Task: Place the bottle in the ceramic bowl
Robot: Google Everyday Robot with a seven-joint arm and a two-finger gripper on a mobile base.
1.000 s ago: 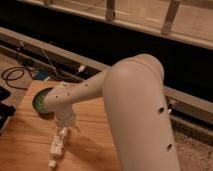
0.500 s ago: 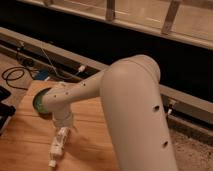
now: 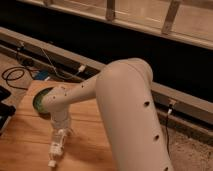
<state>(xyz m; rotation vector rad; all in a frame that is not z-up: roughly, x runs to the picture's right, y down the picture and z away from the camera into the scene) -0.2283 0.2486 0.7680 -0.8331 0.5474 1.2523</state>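
Note:
My gripper grabs the bottle by its body end (image 3: 63, 135) opposite the cap next, to set the bottle in the ceramic bowl (image 3: 41, 99).
The white bottle (image 3: 56, 148) lies tilted on the wooden table (image 3: 25, 145), its cap toward the front edge. My gripper (image 3: 61, 132) hangs straight down over the bottle's upper end, open, with its jaws on either side of it. The green ceramic bowl (image 3: 41, 99) sits at the table's back left, just behind the gripper's wrist, and its right part is hidden by my forearm.
My thick white arm (image 3: 127, 110) arches across the middle of the view and covers the right side of the table. A dark object (image 3: 4, 116) sits at the table's left edge. Cables (image 3: 15, 75) lie on the floor behind, below a long ledge.

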